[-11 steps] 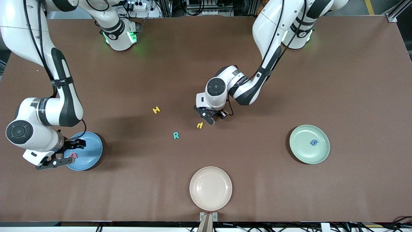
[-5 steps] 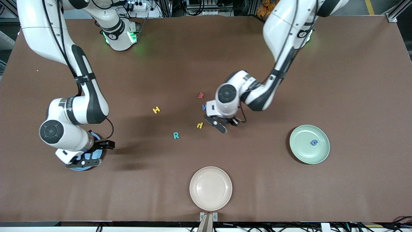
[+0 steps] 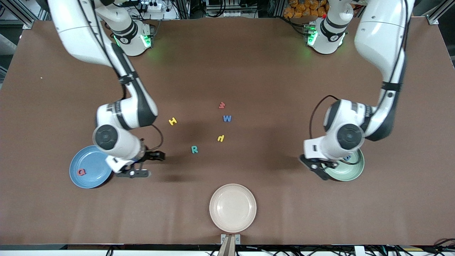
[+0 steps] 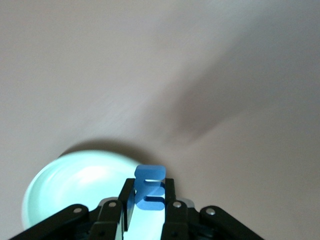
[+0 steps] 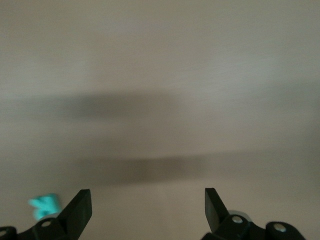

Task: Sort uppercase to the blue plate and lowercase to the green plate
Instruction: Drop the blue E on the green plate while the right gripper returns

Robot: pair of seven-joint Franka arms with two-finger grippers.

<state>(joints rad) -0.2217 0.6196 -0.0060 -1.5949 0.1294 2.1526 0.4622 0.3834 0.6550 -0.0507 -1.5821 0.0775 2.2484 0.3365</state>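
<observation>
I will next use my right gripper to grab the teal R by its bowl and stem (image 3: 194, 149), so that it can go to the blue plate (image 3: 89, 160).
My left gripper (image 3: 321, 170) (image 4: 149, 194) is shut on a blue humped lowercase letter (image 4: 150, 186). It hangs over the edge of the green plate (image 3: 352, 173) (image 4: 65, 185) at the left arm's end of the table. My wrist hides most of a blue letter (image 3: 348, 156) in that plate. The blue plate (image 3: 89, 160) holds a red Q (image 3: 81, 172). Beside it, my right gripper (image 3: 147, 164) (image 5: 147, 202) is open and empty over bare table. On the table lie a yellow H (image 3: 172, 121), teal R (image 3: 194, 149) (image 5: 44, 206), blue W (image 3: 227, 118), red w (image 3: 221, 105) and a yellow hooked letter (image 3: 220, 138).
A cream plate (image 3: 233, 208) sits near the table's front edge, nearer to the front camera than the loose letters. Both arms' bases stand along the table's back edge.
The left arm swung from the middle letters to the green plate, carrying the blue letter. The right arm moved off the blue plate toward the middle, uncovering the red Q.
</observation>
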